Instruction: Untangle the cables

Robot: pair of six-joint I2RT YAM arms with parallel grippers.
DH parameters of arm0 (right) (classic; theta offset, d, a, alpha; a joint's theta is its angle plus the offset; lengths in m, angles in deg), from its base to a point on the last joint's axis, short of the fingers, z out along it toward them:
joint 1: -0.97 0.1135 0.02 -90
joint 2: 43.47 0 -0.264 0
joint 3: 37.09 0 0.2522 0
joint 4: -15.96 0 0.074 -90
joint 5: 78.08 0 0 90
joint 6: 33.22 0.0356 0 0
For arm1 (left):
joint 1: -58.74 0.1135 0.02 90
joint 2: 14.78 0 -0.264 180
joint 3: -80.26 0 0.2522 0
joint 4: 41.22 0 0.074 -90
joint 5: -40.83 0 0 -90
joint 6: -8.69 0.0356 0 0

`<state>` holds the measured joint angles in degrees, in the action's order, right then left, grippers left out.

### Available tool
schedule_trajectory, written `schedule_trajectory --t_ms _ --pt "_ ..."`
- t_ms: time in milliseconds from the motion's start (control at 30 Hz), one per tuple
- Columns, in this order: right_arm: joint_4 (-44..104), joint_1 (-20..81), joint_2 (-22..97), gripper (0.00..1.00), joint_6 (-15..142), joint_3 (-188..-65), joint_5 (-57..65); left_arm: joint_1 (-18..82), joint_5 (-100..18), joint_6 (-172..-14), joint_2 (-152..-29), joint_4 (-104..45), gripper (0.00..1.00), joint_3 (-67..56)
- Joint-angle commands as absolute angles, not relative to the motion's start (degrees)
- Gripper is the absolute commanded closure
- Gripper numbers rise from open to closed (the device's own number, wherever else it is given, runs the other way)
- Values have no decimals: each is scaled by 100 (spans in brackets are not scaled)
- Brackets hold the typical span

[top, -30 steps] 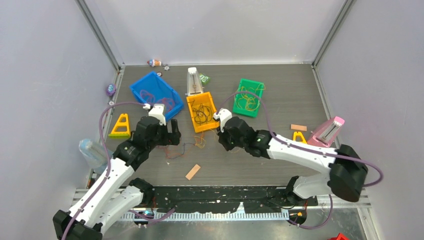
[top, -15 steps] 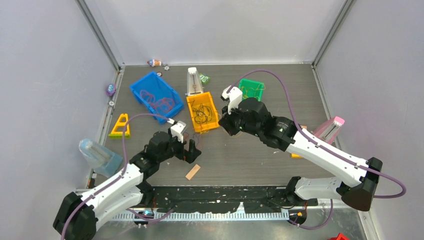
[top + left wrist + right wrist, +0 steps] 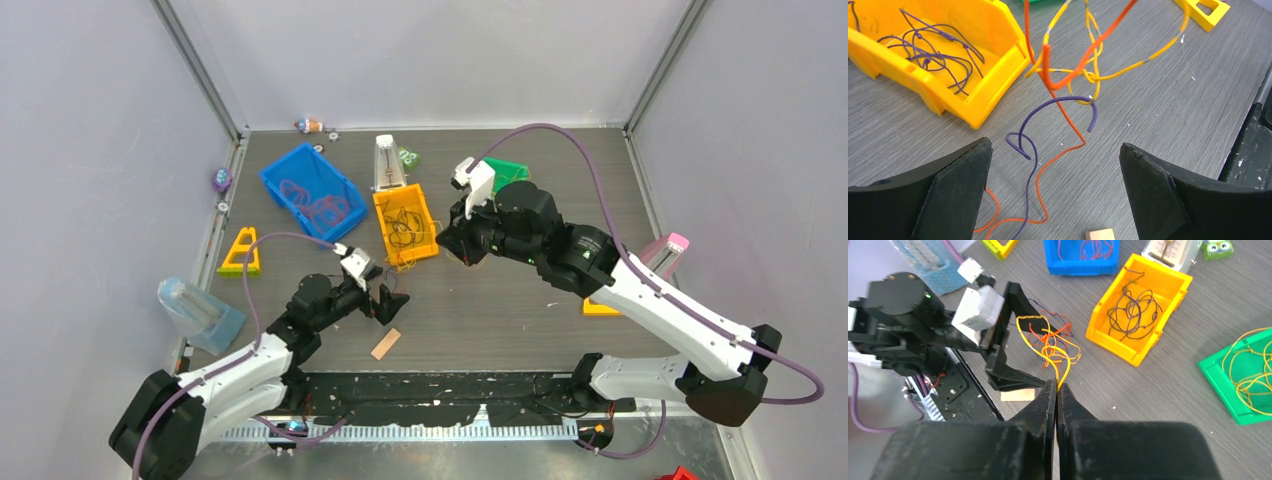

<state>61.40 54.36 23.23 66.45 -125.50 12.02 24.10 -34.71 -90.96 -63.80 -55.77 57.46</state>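
My left gripper should move about 2 cm outward and about 2 cm to the right before it closes on the orange cable. The orange cable point(image 3: 1069, 121) hangs past my left gripper's fingers, so they would miss it if I closed now.
The cables point(image 3: 1068, 75) are a small tangle of yellow, orange and purple strands hanging above the table, their lower ends trailing on it. My right gripper point(image 3: 1057, 386) is shut on a yellow strand and holds the tangle point(image 3: 1050, 342) up from above. In the top view that gripper point(image 3: 455, 247) is just right of the yellow bin. My left gripper point(image 3: 1055, 165) is open wide and low over the table, with the trailing purple and orange strands just past its fingertips point(image 3: 948, 195), touching neither. From above, it point(image 3: 386, 303) sits just in front of the tangle point(image 3: 403, 263).
A yellow bin point(image 3: 433, 225) holds dark cables, a blue bin point(image 3: 275, 180) holds reddish ones, and a green bin point(image 3: 1215, 377) holds yellow ones. A wooden block point(image 3: 385, 344) lies near the left gripper. A yellow triangle point(image 3: 241, 253) and a plastic bottle point(image 3: 195, 310) are at the left.
My right gripper has risen straight up with the tangle in it. The left arm has swung right and forward, and its jaws have opened wider.
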Motion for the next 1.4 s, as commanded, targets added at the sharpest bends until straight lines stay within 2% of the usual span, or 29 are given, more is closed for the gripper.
schedule_trajectory --t_ms 0,133,233,267,333,400,433,600,800,967,1067,1133,1200,1267,1367 --pt "6071 5395 2108 95 6731 -12965 909 2386 -3198 -8949 -6719 -6611 0 5617" --pt "6080 5381 2073 95 6826 -13101 795 2390 -3456 -9033 -7211 -7206 1 5604" --pt "6075 5344 1990 95 6927 -13182 684 2381 -3559 -9292 -7830 -8038 8 5633" --pt "6070 5331 1968 95 6972 -13205 652 2381 -3542 -9399 -8037 -8422 16 5612" --pt "6088 5294 1883 95 7023 -13223 665 2380 -3480 -9562 -8380 -8872 57 5534" --pt "6169 5205 1787 95 7065 -13225 846 2376 -3501 -9651 -8584 -9210 93 5546" --pt "6265 5103 1702 95 7083 -13220 966 2377 -3556 -9678 -8603 -9248 100 5563" --pt "6520 4084 1147 95 7161 -13177 1711 2378 -3882 -9586 -8218 -8890 100 5849" --pt "6817 3151 758 95 6755 -13433 2668 2399 -4430 -9360 -6891 -7087 100 6014" --pt "6880 2905 702 95 6496 -13579 3655 2491 -5059 -9360 -5996 -5633 100 5951" --pt "6837 2837 737 95 6418 -13572 3769 2585 -5202 -9413 -5631 -4914 100 5810" --pt "6853 2820 782 95 6439 -13555 3962 2642 -5991 -9740 -5472 -4208 100 5651" --pt "6862 2765 760 95 6501 -13550 4647 2865 -6560 -10175 -5334 -3512 100 5488" --pt "6800 2697 663 95 6529 -13550 5201 3209 -6718 -10496 -5161 -3092 100 5461" --pt "6599 2640 463 95 6469 -13476 5284 3558 -6572 -10646 -4820 -2843 100 5450"
